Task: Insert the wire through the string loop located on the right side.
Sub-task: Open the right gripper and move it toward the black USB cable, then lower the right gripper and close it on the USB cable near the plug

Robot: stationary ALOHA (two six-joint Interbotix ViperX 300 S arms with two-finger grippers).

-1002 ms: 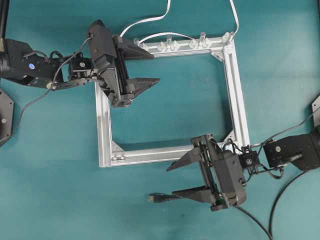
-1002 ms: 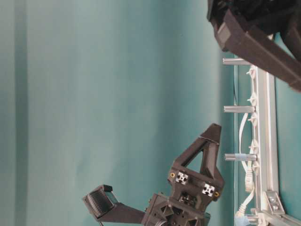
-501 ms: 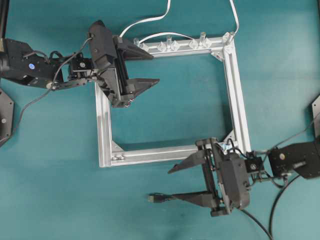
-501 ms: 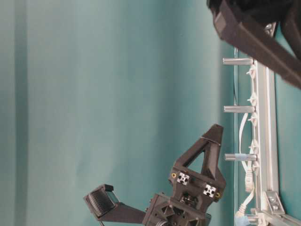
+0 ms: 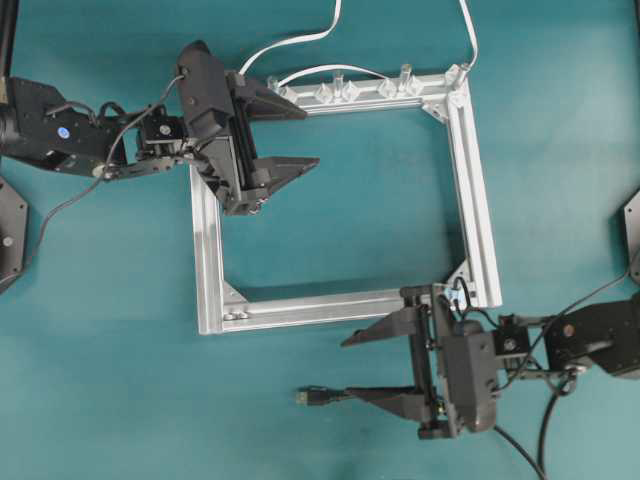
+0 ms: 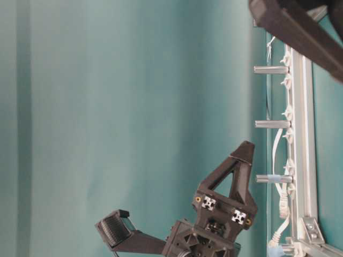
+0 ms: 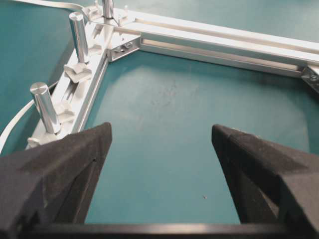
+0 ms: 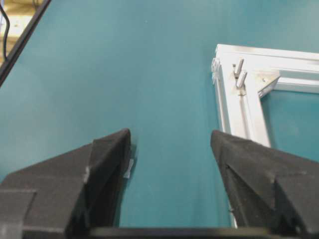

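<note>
Next, my right gripper grabs the cable just behind its plug (image 5: 350, 394), to thread the wire through the string loop (image 5: 462, 294).
The wire's plug (image 5: 306, 397) lies on the teal table in front of the silver frame (image 5: 207, 250). Its black cable runs right under my right gripper's lower finger and comes out again near the table's front edge. My right gripper (image 5: 346, 368) stands open just behind the plug, with nothing between its fingers. In the right wrist view the plug's silvery tip (image 8: 128, 168) peeks out beside the left finger of that gripper (image 8: 169, 137). The string loop (image 5: 462, 294) sits at the frame's front right corner, beside the right wrist. My left gripper (image 5: 311, 135) hangs open over the frame's back left corner.
Upright metal posts (image 7: 46, 107) and clear clips line the frame's back rail (image 5: 360, 95). A white flat cable (image 5: 300, 40) runs off behind it. In the table-level view my left gripper (image 6: 178, 186) is open and a right finger (image 6: 300, 37) crosses the corner.
My right gripper has moved toward the table's front edge, away from the frame's front rail, staying open. The left arm and the plug have not moved.
</note>
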